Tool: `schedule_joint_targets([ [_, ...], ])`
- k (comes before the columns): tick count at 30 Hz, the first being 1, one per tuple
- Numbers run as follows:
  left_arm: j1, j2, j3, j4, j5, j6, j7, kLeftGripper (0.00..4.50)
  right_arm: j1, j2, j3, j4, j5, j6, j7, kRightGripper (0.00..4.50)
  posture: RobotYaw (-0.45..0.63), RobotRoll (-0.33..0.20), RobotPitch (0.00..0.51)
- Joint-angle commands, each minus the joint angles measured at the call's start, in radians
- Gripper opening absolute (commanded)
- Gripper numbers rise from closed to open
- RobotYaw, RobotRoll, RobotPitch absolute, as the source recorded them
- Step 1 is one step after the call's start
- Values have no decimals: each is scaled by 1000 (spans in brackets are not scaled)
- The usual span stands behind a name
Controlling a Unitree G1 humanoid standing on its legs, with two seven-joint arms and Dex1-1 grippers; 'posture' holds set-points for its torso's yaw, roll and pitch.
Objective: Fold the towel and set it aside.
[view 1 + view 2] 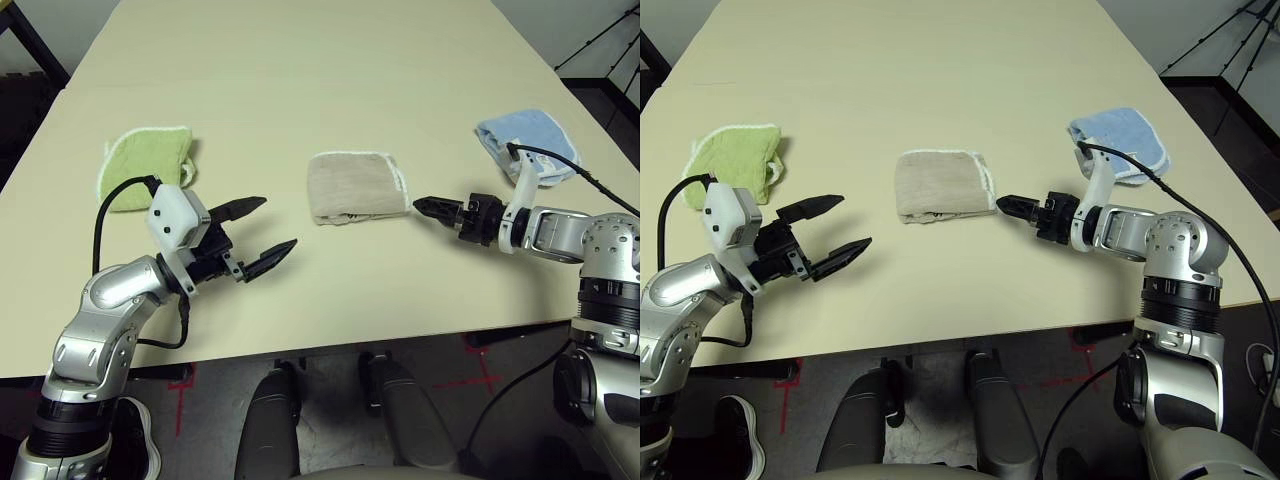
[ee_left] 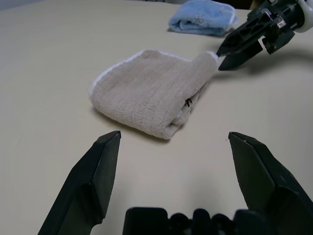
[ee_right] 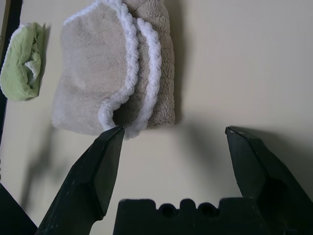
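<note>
Next, my right gripper grabs the towel by its layered white-edged corner (image 1: 406,208), where the hems stand up loose and the folded body (image 1: 352,187) lies flat.
The towel (image 1: 355,187), beige terry with white edging, lies folded into a small rectangle at the middle of the table. My right gripper (image 1: 420,205) hovers low just right of its right edge, open, with one fingertip (image 3: 115,134) close to the layered white-edged corner (image 3: 129,93). The towel is not between those fingers. To the towel's left and nearer the table's front, my left gripper (image 1: 278,223) points toward it, open and holding nothing, a short gap away.
A folded lime-green towel (image 1: 145,165) lies at the left of the table and a folded light-blue towel (image 1: 525,140) at the right, behind my right forearm. The table's front edge (image 1: 350,335) runs just below both grippers. Black cables loop off each wrist.
</note>
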Motion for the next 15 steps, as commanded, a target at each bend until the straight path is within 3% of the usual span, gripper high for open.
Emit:
schedule_joint_targets([
  [1, 13, 0, -10, -19, 10, -5, 2, 4459, 2, 26, -24, 32, -24, 46, -52, 4495, -68, 0, 221],
  [8, 11, 1, -13, -25, 10, 0, 6, 4459, -32, 64, -74, 75, -51, 93, -116, 4495, -66, 0, 219],
  [15, 7, 4, -14, -31, 8, 6, 11, 4459, -42, 60, -28, 57, -55, 76, -84, 4495, -63, 0, 217],
])
